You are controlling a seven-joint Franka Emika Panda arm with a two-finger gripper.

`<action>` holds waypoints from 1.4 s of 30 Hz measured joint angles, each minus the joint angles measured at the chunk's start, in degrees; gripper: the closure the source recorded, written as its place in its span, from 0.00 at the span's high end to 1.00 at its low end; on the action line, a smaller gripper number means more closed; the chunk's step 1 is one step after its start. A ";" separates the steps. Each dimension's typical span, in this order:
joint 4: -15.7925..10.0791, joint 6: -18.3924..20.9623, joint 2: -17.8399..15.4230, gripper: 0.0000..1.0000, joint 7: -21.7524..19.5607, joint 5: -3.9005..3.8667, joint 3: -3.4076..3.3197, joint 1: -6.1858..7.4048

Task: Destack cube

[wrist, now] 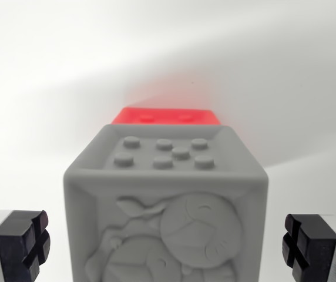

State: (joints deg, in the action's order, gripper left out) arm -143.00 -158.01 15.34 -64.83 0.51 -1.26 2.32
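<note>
The cubes need to be destacked, so my gripper should next grab the grey cube (165, 205) by its two sides, on either side of the embossed relief face (258, 223).
A grey cube (165, 205) fills the middle of the wrist view, with raised studs on its upper face and an embossed relief on the face toward me. Behind it shows a strip of a red cube (165, 116), mostly hidden; I cannot tell whether the two touch. My gripper (167, 244) is open, its black fingertips (22, 242) standing on either side of the grey cube with a gap on each side. Nothing is held.
A plain white surface (50, 88) surrounds the cubes, with a soft shadow at the wrist view's right and a red glow behind the red cube.
</note>
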 joint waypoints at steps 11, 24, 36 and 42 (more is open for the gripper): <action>0.33 -1.89 2.17 1.00 0.04 0.06 0.10 -0.06; 0.36 -1.96 2.21 0.00 0.04 0.07 0.11 -0.06; 0.36 -1.96 2.21 0.00 0.05 0.07 0.12 -0.07; 0.36 -1.96 2.21 0.00 0.05 0.07 0.12 -0.06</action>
State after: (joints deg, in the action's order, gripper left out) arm -142.64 -159.97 17.55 -64.79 0.59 -1.14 2.25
